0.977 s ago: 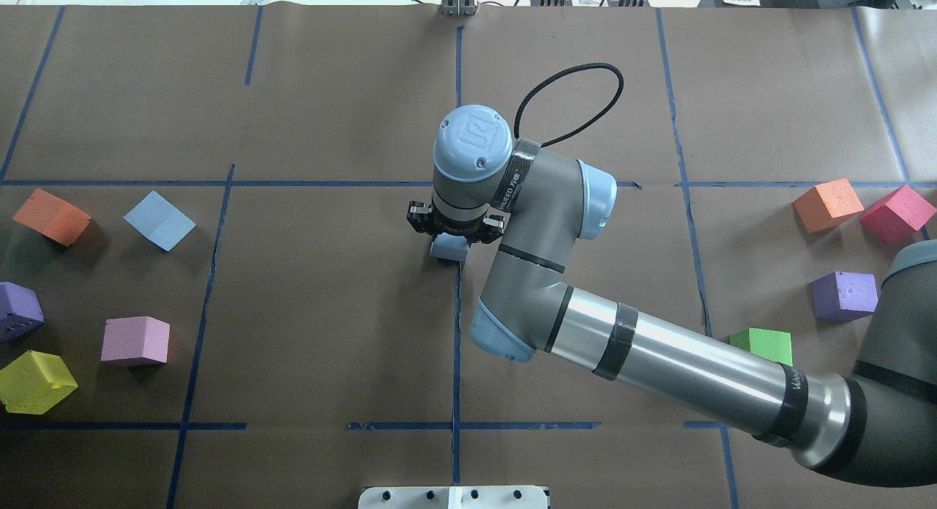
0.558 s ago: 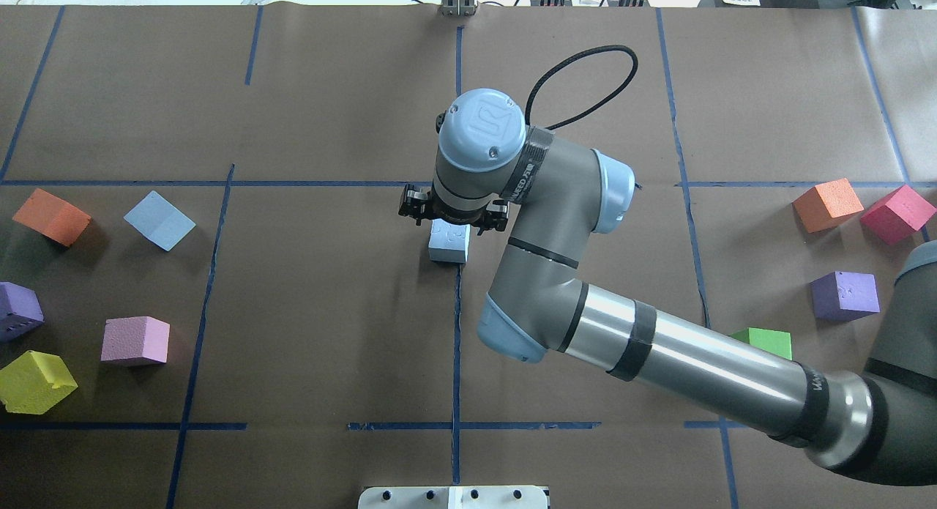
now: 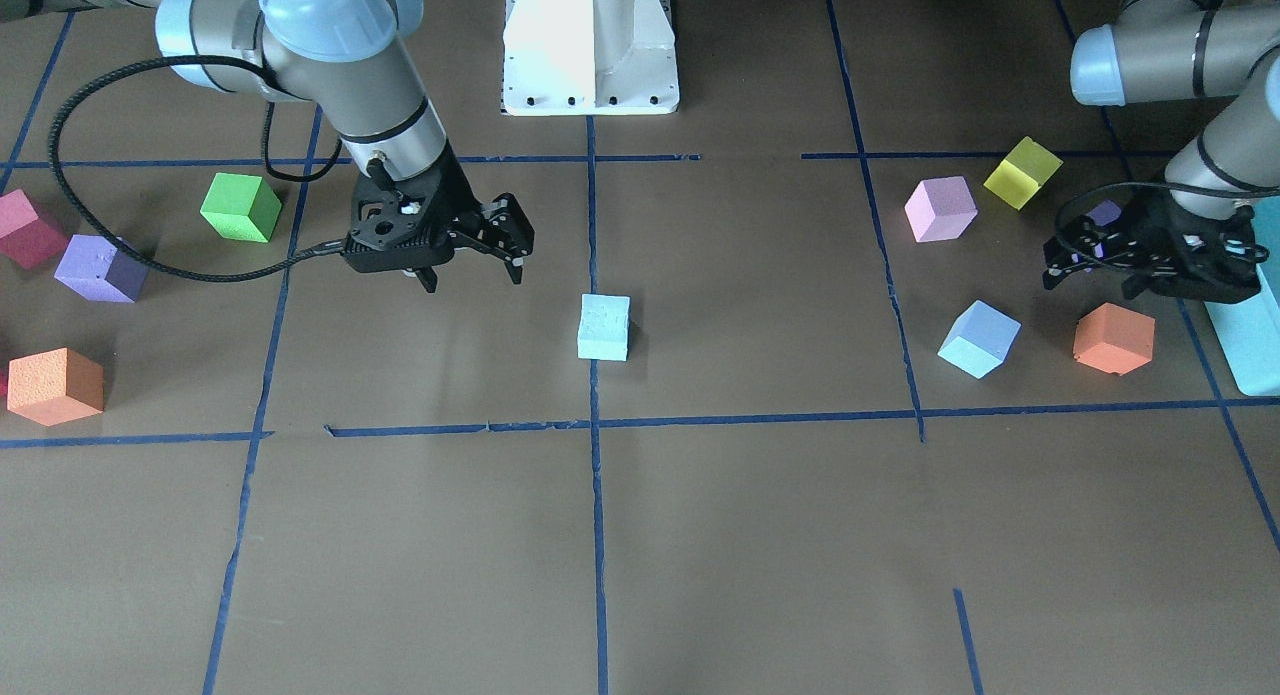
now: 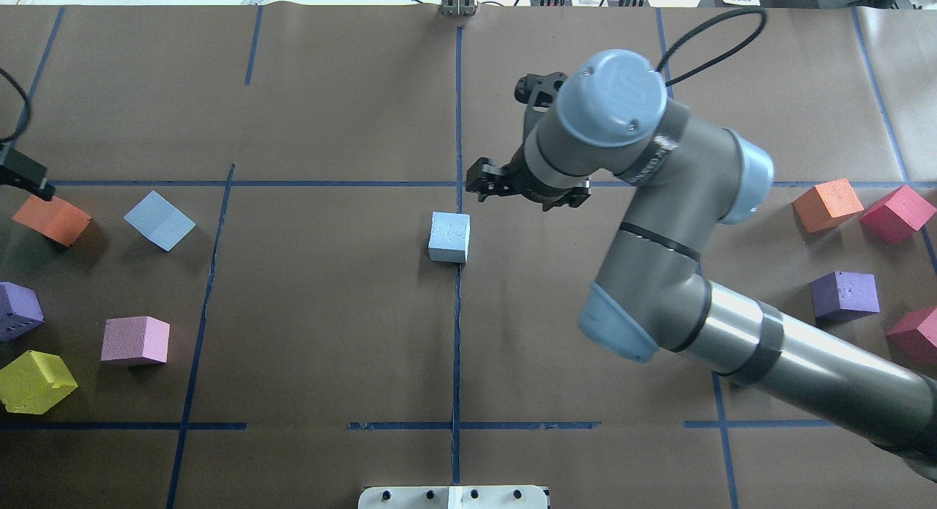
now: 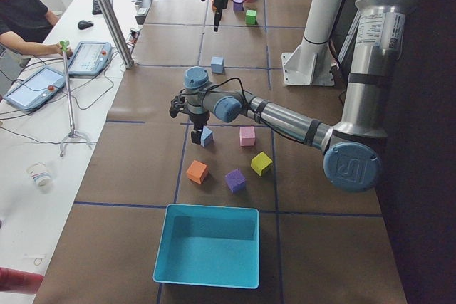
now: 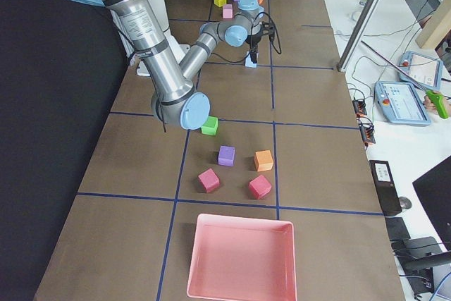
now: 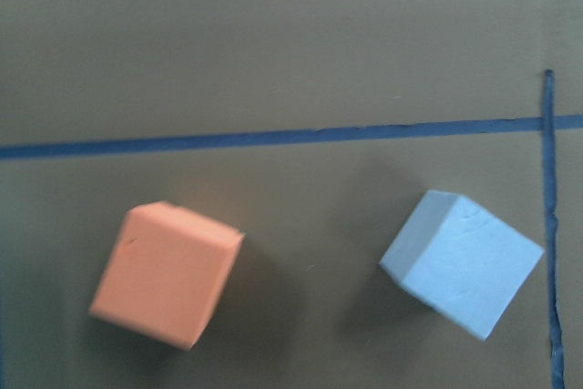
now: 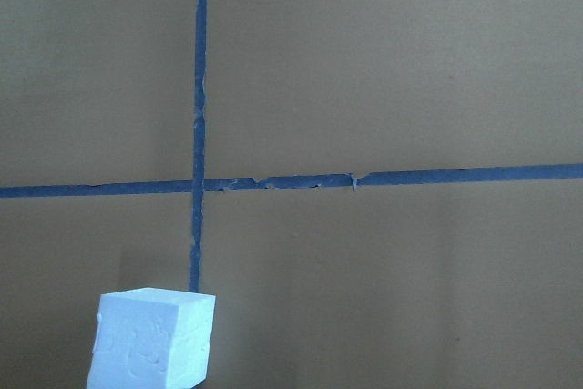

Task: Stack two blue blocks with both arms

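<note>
Next, my left gripper grabs the tilted blue block by opposite sides to stack it on the pale blue block on the tape line (image 3: 603,327).
One pale blue block (image 4: 449,236) sits alone at the table's centre, on the blue tape line; it also shows in the front view (image 3: 605,326) and at the bottom left of the right wrist view (image 8: 150,339). My right gripper (image 3: 473,273) hovers open and empty, raised and off to the block's side. The second blue block (image 4: 159,220) lies tilted on the left side, next to an orange cube (image 4: 51,216). My left gripper (image 3: 1090,280) is open and empty above these two. The left wrist view shows the blue block (image 7: 460,261) and the orange cube (image 7: 164,272) to its left.
Purple (image 4: 18,310), pink (image 4: 135,340) and yellow (image 4: 35,381) cubes lie at the left. Orange (image 4: 827,203), red (image 4: 897,213) and purple (image 4: 845,295) cubes lie at the right, a green one (image 3: 240,207) under the right arm. A teal box (image 5: 206,247) and a pink tray (image 6: 239,259) stand at the table's ends.
My right gripper has lifted off the centre blue block and moved away to the right, leaving it on the table. My left gripper has come in at the left edge.
</note>
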`<action>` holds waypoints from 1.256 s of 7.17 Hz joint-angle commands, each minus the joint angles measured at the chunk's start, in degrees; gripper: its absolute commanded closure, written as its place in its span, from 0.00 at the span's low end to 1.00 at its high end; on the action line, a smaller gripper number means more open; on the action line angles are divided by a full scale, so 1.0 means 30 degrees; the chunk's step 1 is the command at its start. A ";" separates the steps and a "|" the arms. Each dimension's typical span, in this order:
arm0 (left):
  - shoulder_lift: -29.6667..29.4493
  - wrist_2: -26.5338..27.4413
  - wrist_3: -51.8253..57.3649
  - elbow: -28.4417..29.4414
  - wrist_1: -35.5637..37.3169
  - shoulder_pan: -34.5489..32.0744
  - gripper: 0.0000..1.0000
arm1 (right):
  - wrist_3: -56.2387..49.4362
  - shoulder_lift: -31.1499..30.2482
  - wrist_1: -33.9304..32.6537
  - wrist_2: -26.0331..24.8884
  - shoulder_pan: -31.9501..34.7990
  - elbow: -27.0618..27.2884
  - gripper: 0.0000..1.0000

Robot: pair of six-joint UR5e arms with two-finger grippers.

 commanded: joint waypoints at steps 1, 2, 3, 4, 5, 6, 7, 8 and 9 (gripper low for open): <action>-0.2709 0.0247 0.4846 0.2686 -0.1113 0.0680 0.02 | -0.0433 -0.0950 0.0152 0.0085 0.0370 0.0260 0.00; -0.3452 0.0100 0.5528 0.3981 -0.1169 0.1174 0.02 | -0.0433 -0.1071 0.0183 0.0056 0.0342 0.0259 0.00; -0.3343 0.0157 0.8667 0.4312 -0.1082 0.1411 0.02 | -0.0433 -0.1101 0.0183 -0.0089 0.0284 0.0172 0.00; -0.3226 0.0186 0.9423 0.4490 -0.1053 0.1442 0.00 | -0.0433 -0.1101 0.0183 -0.0090 0.0283 0.0172 0.00; -0.3254 0.0100 0.8996 0.4550 -0.1052 0.1472 0.00 | -0.0433 -0.1101 0.0183 -0.0148 0.0254 0.0201 0.00; -0.3225 0.0070 0.7802 0.4608 -0.1052 0.1646 0.00 | -0.0433 -0.1101 0.0183 -0.0207 0.0254 0.0172 0.00; -0.3225 0.0040 0.6543 0.4493 -0.1052 0.1880 0.00 | -0.0433 -0.1101 0.0183 -0.0237 0.0225 0.0143 0.00; -0.3196 -0.0743 0.5719 0.4463 -0.1110 0.1882 0.00 | -0.0404 -0.1101 0.0183 -0.0237 0.0225 0.0142 0.00; -0.3138 -0.0780 0.5710 0.4491 -0.1140 0.1911 0.00 | -0.0375 -0.1101 0.0183 -0.0266 0.0109 0.0142 0.00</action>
